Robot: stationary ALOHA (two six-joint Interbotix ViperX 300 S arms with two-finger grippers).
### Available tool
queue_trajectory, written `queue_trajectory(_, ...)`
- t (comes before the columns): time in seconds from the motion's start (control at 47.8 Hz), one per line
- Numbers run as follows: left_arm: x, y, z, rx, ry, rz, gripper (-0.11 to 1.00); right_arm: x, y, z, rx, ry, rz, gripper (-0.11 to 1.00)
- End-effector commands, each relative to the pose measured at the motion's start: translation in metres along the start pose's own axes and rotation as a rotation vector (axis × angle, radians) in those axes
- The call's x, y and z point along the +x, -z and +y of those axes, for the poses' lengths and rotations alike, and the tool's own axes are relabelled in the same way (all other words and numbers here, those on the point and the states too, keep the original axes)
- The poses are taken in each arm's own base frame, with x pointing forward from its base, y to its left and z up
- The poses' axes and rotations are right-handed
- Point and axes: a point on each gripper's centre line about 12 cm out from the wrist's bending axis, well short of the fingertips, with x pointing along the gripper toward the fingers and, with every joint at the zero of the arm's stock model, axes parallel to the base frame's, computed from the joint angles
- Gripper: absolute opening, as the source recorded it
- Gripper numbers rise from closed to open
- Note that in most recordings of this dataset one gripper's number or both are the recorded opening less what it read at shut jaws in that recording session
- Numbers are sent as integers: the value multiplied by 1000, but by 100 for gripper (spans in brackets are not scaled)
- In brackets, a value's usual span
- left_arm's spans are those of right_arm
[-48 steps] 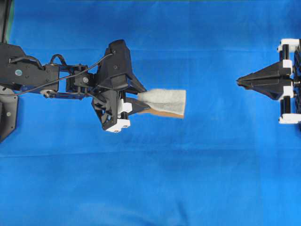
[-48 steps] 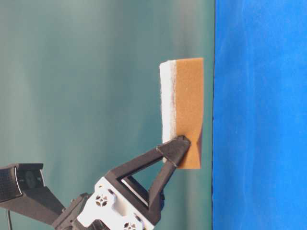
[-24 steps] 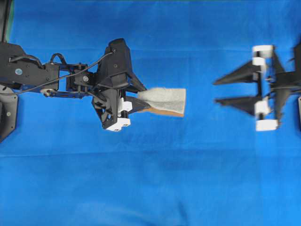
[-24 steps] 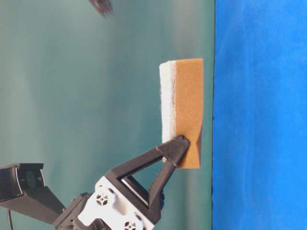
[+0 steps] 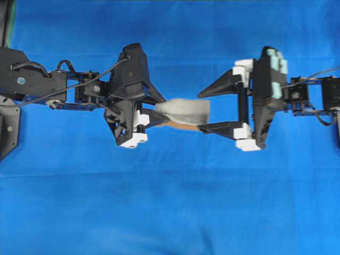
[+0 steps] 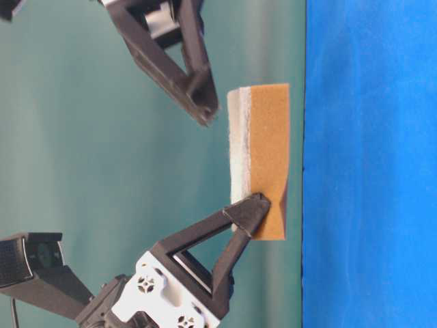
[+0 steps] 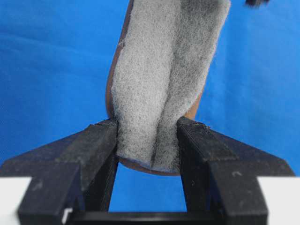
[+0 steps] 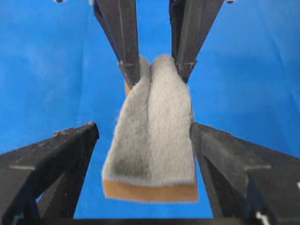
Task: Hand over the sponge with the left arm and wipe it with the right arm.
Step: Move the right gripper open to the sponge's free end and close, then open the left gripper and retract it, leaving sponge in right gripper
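Observation:
My left gripper's black fingers already fill one end of the sponge, so my right gripper should next grab the sponge by its loose end (image 5: pixel 202 112) to wipe.
The sponge (image 5: pixel 187 110) hangs in the air above the blue cloth, grey-white fleece up and orange-brown layer below. My left gripper (image 5: pixel 159 115) is shut on its near end, and the squeeze folds the fleece (image 7: pixel 159 79) between the two black fingers (image 7: pixel 101 140). My right gripper (image 5: pixel 201 111), with teal patches on its housing, stands open with one finger on each side of the sponge's free end (image 8: pixel 152 140). Its right finger (image 8: pixel 206 140) lies close along the sponge's edge and its left finger (image 8: pixel 82 140) stands a little apart. The table-level view shows the sponge (image 6: pixel 268 157) edge-on.
A blue cloth (image 5: pixel 170 212) covers the table under both arms. The left arm's black links and cables (image 5: pixel 37 85) stretch in from the left edge, the right arm's wrist (image 5: pixel 308 95) from the right edge. A teal wall (image 6: pixel 102 137) backs the table-level view.
My right gripper has opened and travelled left from the right edge until its fingers straddle the sponge's free end. The left gripper and the sponge have stayed still.

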Motion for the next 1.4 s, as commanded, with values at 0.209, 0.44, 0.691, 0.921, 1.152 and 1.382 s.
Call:
queue_trajectory(0.209, -2, -10, -1, 7, 4, -34, 33, 26, -3, -3, 10, 13, 53, 74)
queue_trajectory(0.44, -2, -9, -1, 24, 4, -32, 33, 38, 2, -5, 10, 21, 97, 74)
queue_trajectory(0.691, -2, -8, -3, 32, 7, -27, 33, 38, 2, -5, -11, 19, 96, 68)
queue_trajectory(0.921, -2, -11, -3, 32, 11, -56, 27, 38, 3, -5, -25, 17, 99, 19)
queue_trajectory(1.152, -3, -13, -3, 26, 13, -69, 39, 38, 3, -6, -24, 19, 105, 19)
queue_trajectory(1.382, -18, -13, -6, 57, 25, -117, 92, 36, 4, -6, -24, 18, 103, 19)
